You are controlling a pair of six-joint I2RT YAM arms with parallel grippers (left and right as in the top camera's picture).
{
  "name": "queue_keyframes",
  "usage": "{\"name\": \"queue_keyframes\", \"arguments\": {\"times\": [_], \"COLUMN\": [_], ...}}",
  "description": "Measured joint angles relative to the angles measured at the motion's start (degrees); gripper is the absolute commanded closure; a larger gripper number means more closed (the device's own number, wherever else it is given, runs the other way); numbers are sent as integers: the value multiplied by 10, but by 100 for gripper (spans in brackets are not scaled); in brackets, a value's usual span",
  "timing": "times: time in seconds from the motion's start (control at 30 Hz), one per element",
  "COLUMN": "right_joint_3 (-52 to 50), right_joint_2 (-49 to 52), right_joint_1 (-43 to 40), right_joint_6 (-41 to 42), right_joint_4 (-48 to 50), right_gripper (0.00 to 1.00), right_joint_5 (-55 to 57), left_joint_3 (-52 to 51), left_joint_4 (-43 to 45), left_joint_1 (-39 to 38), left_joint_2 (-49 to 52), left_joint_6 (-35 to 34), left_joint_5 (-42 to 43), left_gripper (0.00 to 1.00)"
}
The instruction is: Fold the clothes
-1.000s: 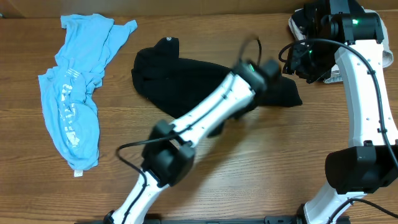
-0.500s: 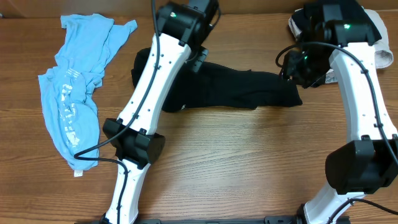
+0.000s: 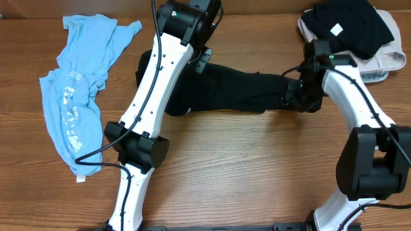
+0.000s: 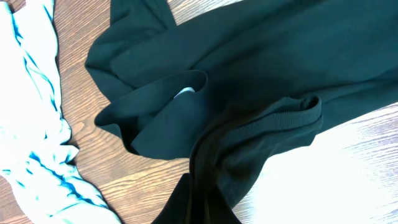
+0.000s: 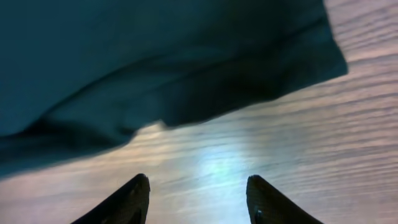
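Note:
To stretch the garment open and flat for folding, my right gripper should next pick up the black garment's end edge [image 3: 314, 107] [image 5: 324, 65], opposite my left gripper.
A black garment [image 3: 237, 90] lies stretched across the middle of the table. It also shows in the left wrist view [image 4: 261, 68], with a light tag at its collar. My left gripper [image 3: 203, 59] is at the garment's back left part. It is shut on a bunch of the black cloth, which shows between its fingers in the left wrist view. My right gripper [image 3: 297, 96] is open and empty low over bare wood [image 5: 198, 180], just at the garment's right edge [image 5: 155, 68].
A crumpled light blue shirt [image 3: 77, 96] lies at the left, and its edge shows in the left wrist view [image 4: 28, 124]. A stack of folded clothes [image 3: 350, 25], black on white, sits at the back right corner.
My left arm swung from the garment's right end to its back left. My right arm came down from the folded stack to the garment's right edge.

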Motion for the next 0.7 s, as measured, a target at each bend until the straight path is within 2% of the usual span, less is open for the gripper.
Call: {"name": "queue_keyframes", "arguments": {"times": [0.37, 0.7], "right_joint_3": [-105, -115], "right_joint_2": [0, 0], "right_joint_1": [-20, -52], "right_joint_6": [92, 104], "right_joint_4": [180, 233], "right_gripper": [46, 41], "right_joint_5": [85, 87], "left_joint_3": [0, 0], "left_joint_4": [0, 2], "left_joint_1": [0, 0], "left_joint_2": [0, 0], "left_joint_6": [0, 0], "left_joint_5": [-4, -9], "left_gripper": [96, 96]}}
